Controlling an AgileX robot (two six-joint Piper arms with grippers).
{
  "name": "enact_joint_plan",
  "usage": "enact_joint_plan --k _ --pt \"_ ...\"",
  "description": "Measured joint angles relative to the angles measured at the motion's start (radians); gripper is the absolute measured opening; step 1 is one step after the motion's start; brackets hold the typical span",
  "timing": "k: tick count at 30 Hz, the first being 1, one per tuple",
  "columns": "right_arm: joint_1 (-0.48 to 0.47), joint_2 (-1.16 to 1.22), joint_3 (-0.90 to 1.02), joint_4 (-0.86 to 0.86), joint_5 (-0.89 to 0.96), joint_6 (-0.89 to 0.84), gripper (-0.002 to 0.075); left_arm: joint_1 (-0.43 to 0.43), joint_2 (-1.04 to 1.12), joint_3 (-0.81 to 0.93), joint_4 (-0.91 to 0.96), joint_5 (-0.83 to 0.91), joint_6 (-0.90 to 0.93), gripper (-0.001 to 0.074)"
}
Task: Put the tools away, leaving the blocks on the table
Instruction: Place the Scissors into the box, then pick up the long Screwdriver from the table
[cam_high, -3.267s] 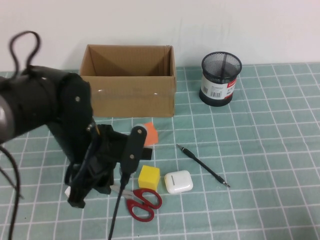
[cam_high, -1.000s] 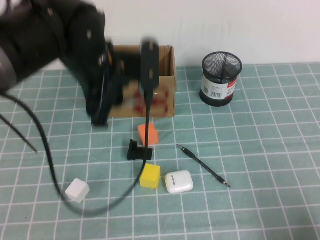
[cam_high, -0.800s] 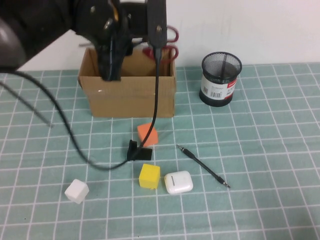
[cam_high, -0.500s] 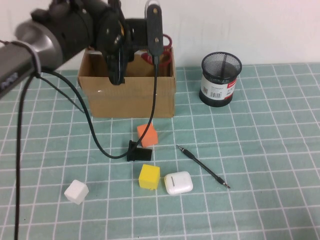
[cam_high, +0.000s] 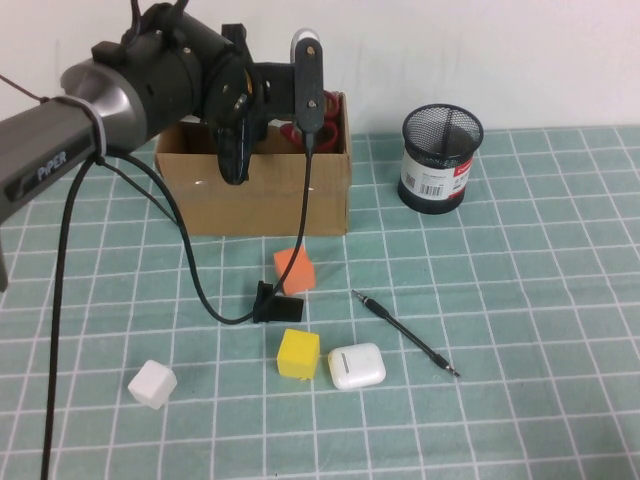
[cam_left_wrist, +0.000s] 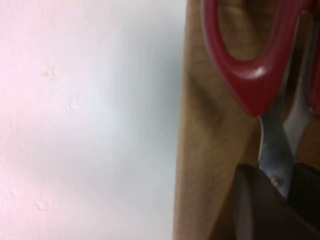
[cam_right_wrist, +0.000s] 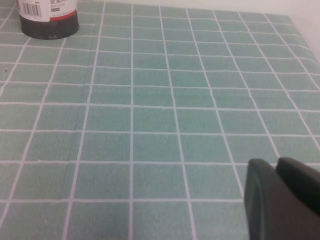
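Note:
The red-handled scissors (cam_left_wrist: 255, 75) are hanging inside the sides of the cardboard box (cam_left_wrist: 200, 150), so my left gripper should open now. The scissors would settle in the box.
My left gripper (cam_high: 286, 112) hangs over the open cardboard box (cam_high: 262, 200) at the back of the table (cam_high: 540, 290). It is shut on the red-handled scissors (cam_high: 322, 124), whose handles sit at the box's right rim. In the left wrist view the fingers (cam_left_wrist: 255, 205) pinch the silver blades and the red handle (cam_left_wrist: 252, 75) hangs in front of the box wall. The thin black pen (cam_high: 403, 332) lies on the cloth right of centre. The orange cube (cam_high: 295, 270), yellow cube (cam_high: 299, 353) and white cube (cam_high: 153, 384) rest on the table. My right gripper (cam_right_wrist: 280, 197) shows only in its wrist view, shut and empty, low over bare cloth.
A black mesh cup (cam_high: 441, 158) stands right of the box and also shows in the right wrist view (cam_right_wrist: 47, 17). A white earbud case (cam_high: 357, 365) lies beside the yellow cube. A small black bracket (cam_high: 275, 303) sits below the orange cube. A black cable hangs from the left arm.
My left arm has carried the scissors from in front of the box up over it, then lowered them toward its opening. The blocks, the pen and the case have not moved.

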Motion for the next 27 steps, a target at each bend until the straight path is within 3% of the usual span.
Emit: enact_joint_plan --k 8,17,27 --pt "0.0 0.0 0.0 0.0 0.0 0.0 -0.0007 0.0 0.0 0.0 0.0 0.023 0.0 0.0114" --pt "0.0 0.0 0.0 0.0 0.0 0.0 -0.0007 0.0 -0.014 0.0 0.0 0.022 0.0 0.0305" --pt "0.0 0.0 0.0 0.0 0.0 0.0 -0.0007 -0.054 -0.138 0.0 0.009 0.123 -0.102 0.0312"
